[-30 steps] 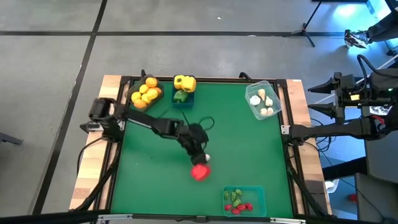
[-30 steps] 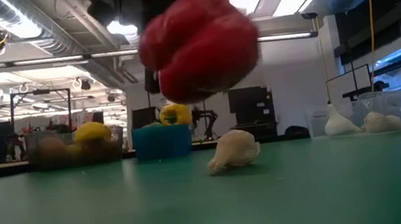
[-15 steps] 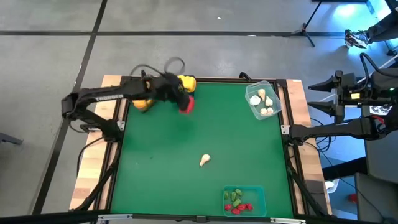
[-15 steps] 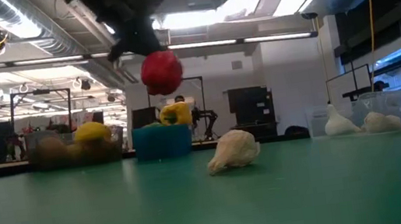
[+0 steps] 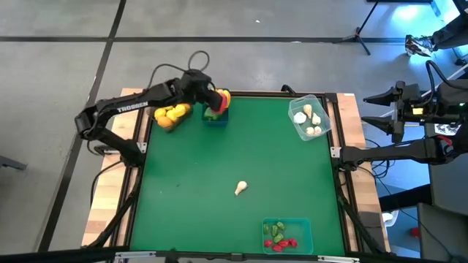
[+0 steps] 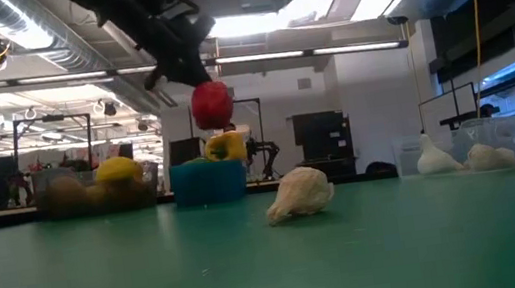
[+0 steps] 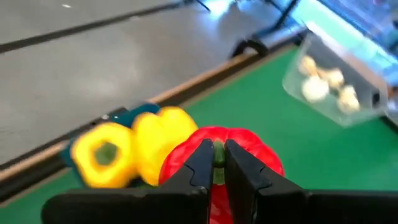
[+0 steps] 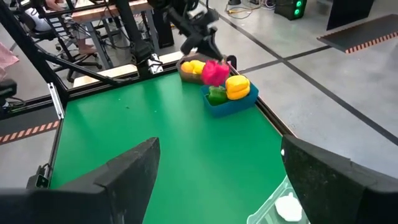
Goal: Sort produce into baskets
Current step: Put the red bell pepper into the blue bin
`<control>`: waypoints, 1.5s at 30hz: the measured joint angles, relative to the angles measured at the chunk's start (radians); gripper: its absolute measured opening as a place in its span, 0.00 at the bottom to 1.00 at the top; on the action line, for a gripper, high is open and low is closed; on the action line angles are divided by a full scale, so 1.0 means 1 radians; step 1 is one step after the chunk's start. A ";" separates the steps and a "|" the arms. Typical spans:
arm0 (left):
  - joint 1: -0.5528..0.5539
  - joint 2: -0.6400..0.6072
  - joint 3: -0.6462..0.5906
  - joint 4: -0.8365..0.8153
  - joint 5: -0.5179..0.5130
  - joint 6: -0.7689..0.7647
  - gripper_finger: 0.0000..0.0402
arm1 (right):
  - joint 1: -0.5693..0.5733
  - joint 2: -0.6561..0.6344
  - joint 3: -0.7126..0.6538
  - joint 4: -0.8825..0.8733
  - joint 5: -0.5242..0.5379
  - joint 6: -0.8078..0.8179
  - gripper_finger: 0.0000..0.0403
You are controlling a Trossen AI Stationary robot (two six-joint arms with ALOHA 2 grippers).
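The red bell pepper still hangs just above the blue basket, so it's too early to let go. My left gripper should lower it about 7 cm first, then release it into the blue basket (image 7: 127, 116).
My left gripper (image 5: 212, 99) is shut on a red bell pepper (image 7: 231, 152) and hangs it just above the blue basket (image 6: 207, 182) at the table's far left. That basket holds two yellow peppers (image 6: 225, 147) and a green one (image 8: 217, 94). Beside it, the dark grey basket (image 5: 162, 120) holds yellow-orange fruits (image 5: 172, 113). A white garlic piece (image 5: 240, 188) lies on the green mat at mid-table. My right gripper (image 8: 217, 180) waits open beyond the table's right edge. My left gripper pinches the pepper's green stem (image 7: 217, 172) between its two fingers, at the top of the fruit. The fingers (image 7: 200, 163) slant down from the left. The pepper (image 6: 211, 103) hangs below them, clear of the basket and the peppers in it.
A clear basket (image 5: 322, 115) with garlic pieces stands at the far right. A teal-green basket (image 5: 307, 232) with small red and green bits sits at the near edge. Open green mat lies between the baskets.
My left gripper has carried the red pepper up from mid-table, next to the garlic piece, toward the far left, and now hangs it over the blue basket. The gripper has turned from pointing down to slanting. The garlic piece has stayed in place.
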 joint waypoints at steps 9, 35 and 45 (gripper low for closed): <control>-0.083 0.114 -0.001 0.015 -0.047 0.033 0.04 | 0.000 0.000 0.000 0.001 0.019 0.000 0.81; -0.095 0.205 -0.001 -0.010 -0.178 0.035 0.14 | 0.000 0.000 0.000 0.000 -0.009 0.028 0.81; -0.087 0.205 -0.001 -0.030 -0.129 0.003 0.36 | 0.000 0.000 0.000 0.000 -0.009 0.028 0.81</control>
